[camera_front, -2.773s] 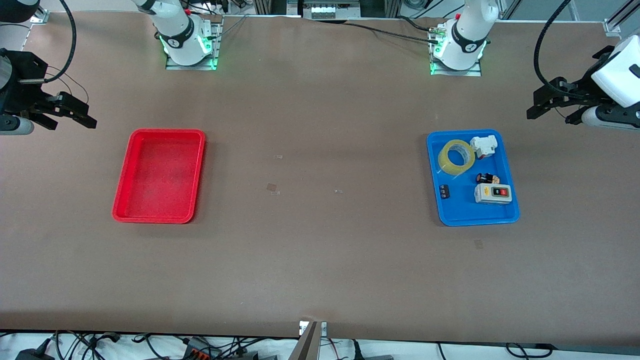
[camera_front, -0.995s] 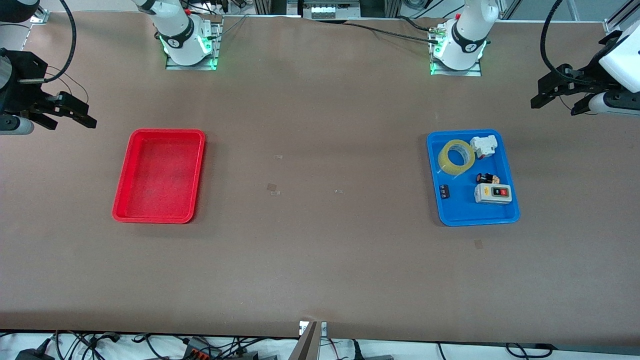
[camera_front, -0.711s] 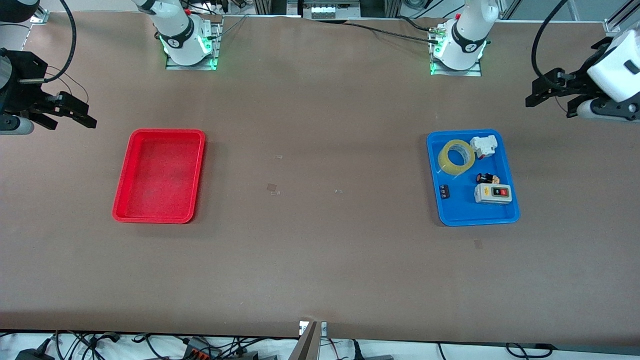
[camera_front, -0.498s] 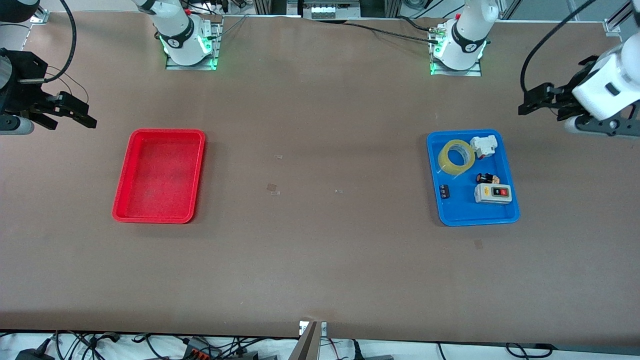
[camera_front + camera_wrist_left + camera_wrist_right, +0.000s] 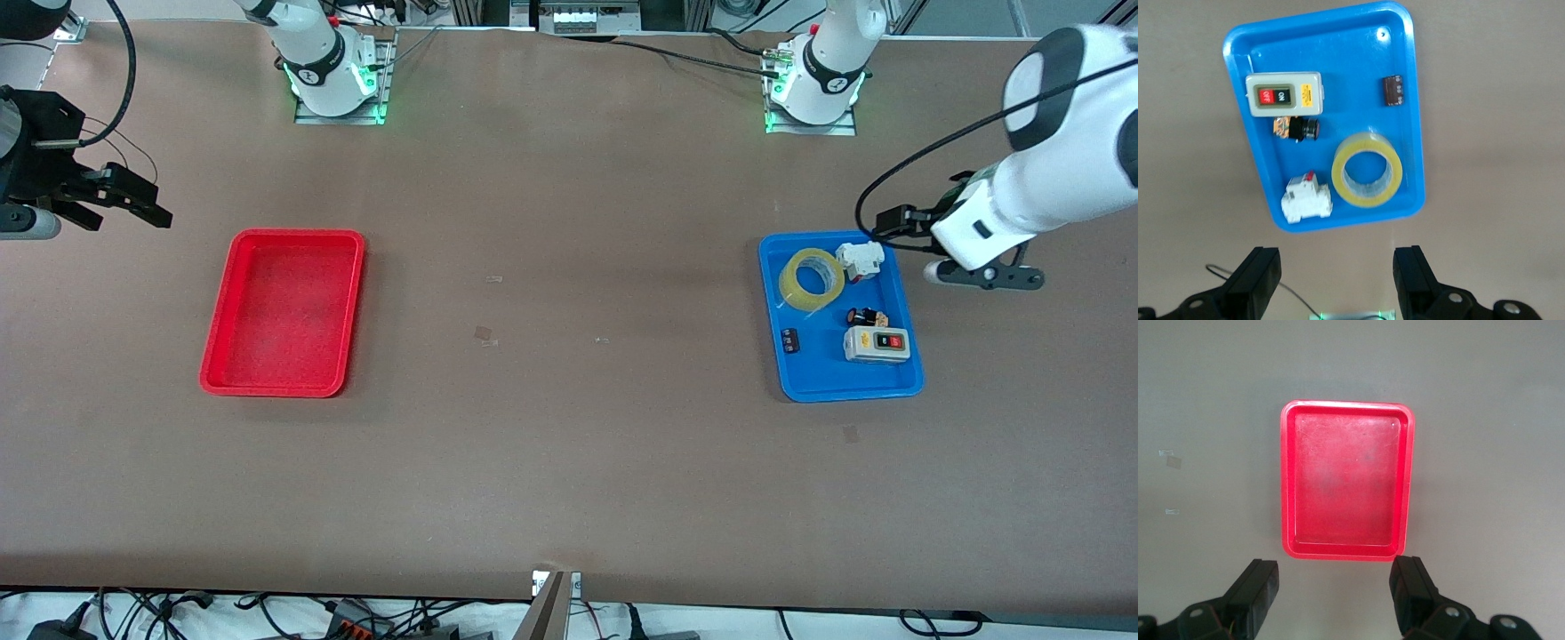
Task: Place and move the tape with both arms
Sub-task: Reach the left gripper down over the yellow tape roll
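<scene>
The yellow tape is in the blue tray [image 5: 831,388]. My left gripper will next grab the yellow tape's ring side [image 5: 791,277] to move it out.
The yellow tape [image 5: 791,286] lies flat in the blue tray [image 5: 831,388], at the tray's end farther from the front camera. It also shows in the left wrist view [image 5: 1366,141]. My left gripper [image 5: 898,222] is open and empty. It hangs in the air over the table just outside that end of the tray, and in the left wrist view [image 5: 1336,275] the tape lies ahead of its spread fingers. My right gripper [image 5: 127,216] is open and empty and waits in the air at the right arm's end of the table, in the right wrist view [image 5: 1335,590] short of the red tray.
The blue tray also holds a white breaker [image 5: 861,260] beside the tape, a grey switch box [image 5: 877,343], a small black push button [image 5: 866,316] and a small dark part [image 5: 790,340]. An empty red tray [image 5: 283,388] lies toward the right arm's end.
My left arm has swung in from the table's end, and its gripper has come down close to the blue tray. The right arm has not moved. The tape has not moved.
</scene>
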### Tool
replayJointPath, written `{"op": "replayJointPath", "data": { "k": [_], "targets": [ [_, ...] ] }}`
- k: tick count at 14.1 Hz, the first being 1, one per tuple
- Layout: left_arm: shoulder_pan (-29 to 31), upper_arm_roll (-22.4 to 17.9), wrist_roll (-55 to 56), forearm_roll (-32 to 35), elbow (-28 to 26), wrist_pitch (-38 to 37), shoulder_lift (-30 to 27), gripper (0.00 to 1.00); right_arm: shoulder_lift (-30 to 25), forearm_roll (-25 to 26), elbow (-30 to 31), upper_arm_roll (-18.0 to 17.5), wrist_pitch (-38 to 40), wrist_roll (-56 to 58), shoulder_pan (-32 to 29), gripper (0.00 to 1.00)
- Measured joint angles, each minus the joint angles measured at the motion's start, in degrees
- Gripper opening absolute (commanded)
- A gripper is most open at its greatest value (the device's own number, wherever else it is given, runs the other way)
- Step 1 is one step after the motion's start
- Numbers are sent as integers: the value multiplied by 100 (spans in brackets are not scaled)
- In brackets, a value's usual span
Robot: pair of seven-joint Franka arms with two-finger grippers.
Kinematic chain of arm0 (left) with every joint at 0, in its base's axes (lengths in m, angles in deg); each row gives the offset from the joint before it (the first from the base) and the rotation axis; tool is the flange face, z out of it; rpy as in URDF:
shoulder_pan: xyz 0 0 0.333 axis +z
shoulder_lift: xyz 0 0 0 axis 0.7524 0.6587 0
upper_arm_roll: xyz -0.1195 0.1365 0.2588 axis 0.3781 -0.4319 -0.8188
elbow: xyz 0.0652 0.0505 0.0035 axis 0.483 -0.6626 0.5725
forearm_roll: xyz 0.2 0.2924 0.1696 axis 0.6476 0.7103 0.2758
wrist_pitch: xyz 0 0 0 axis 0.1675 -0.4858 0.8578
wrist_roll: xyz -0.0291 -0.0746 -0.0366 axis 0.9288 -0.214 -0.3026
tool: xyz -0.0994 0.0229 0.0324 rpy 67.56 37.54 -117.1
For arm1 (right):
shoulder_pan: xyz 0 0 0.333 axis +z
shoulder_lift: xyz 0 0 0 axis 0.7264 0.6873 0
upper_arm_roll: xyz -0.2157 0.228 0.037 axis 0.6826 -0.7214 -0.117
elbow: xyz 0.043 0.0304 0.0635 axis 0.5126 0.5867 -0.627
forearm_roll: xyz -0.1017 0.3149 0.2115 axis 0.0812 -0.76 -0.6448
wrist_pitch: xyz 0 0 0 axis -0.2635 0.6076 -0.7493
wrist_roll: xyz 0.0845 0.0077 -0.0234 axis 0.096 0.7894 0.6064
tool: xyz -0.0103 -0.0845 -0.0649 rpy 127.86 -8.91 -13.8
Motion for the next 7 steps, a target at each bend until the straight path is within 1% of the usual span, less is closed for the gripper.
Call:
{"op": "replayJointPath", "data": {
  "k": [4, 6, 7],
  "targets": [
    [1, 1, -11, 0, -1520, 1932, 20, 100, 0, 1, 0, -2, 0, 0, 1, 100],
    [6, 1, -65, 0, -2048, 2691, 83, 100, 0, 1, 0, -3, 0, 0, 2, 100],
    [24, 1, -153, 0, -2198, 2955, 147, 100, 2, 1, 0, -2, 0, 0, 2, 100]
  ]
}}
